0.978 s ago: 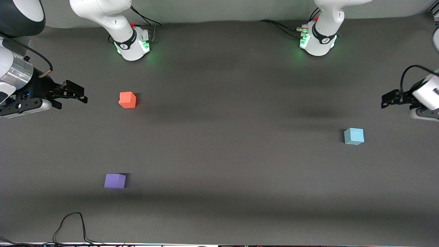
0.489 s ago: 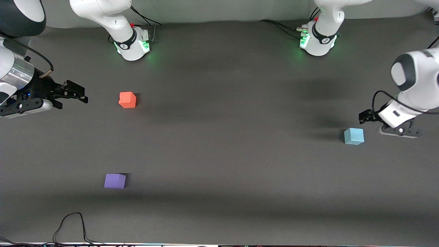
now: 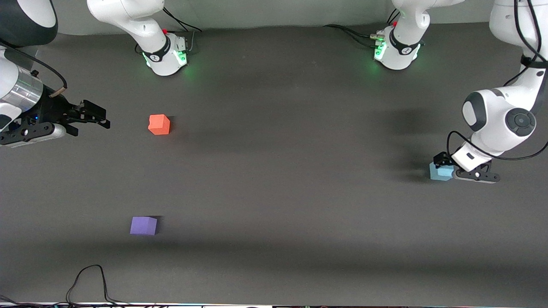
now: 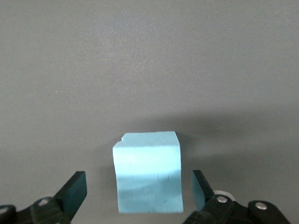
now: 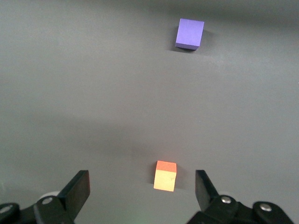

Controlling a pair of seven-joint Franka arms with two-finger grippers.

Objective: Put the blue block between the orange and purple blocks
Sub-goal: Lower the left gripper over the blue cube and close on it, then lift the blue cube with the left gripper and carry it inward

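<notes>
The blue block needs to go between the orange and purple blocks, so my left gripper should next grab the blue block (image 3: 437, 173) by its opposite sides.
The blue block (image 3: 437, 173) lies on the table toward the left arm's end. My left gripper (image 3: 445, 168) is just above it, open and still coming down, its fingers not yet around it; in the left wrist view the block (image 4: 147, 172) lies beyond the fingertips of the gripper (image 4: 138, 190). The orange block (image 3: 159, 124) and the purple block (image 3: 143, 225) lie toward the right arm's end, the purple one nearer the front camera. My right gripper (image 3: 92, 116) waits open and empty high above the table near the orange block (image 5: 165, 176); its view also shows the purple block (image 5: 189, 33).
The two arm bases (image 3: 165, 55) (image 3: 396, 51) stand at the table's back edge. A black cable (image 3: 90, 278) loops on the table near the front edge. The dark mat between the orange and purple blocks is bare.
My left arm has swung in from the table's end and come down over the blue block, which is still below its open fingers. The right arm and all blocks have not moved.
</notes>
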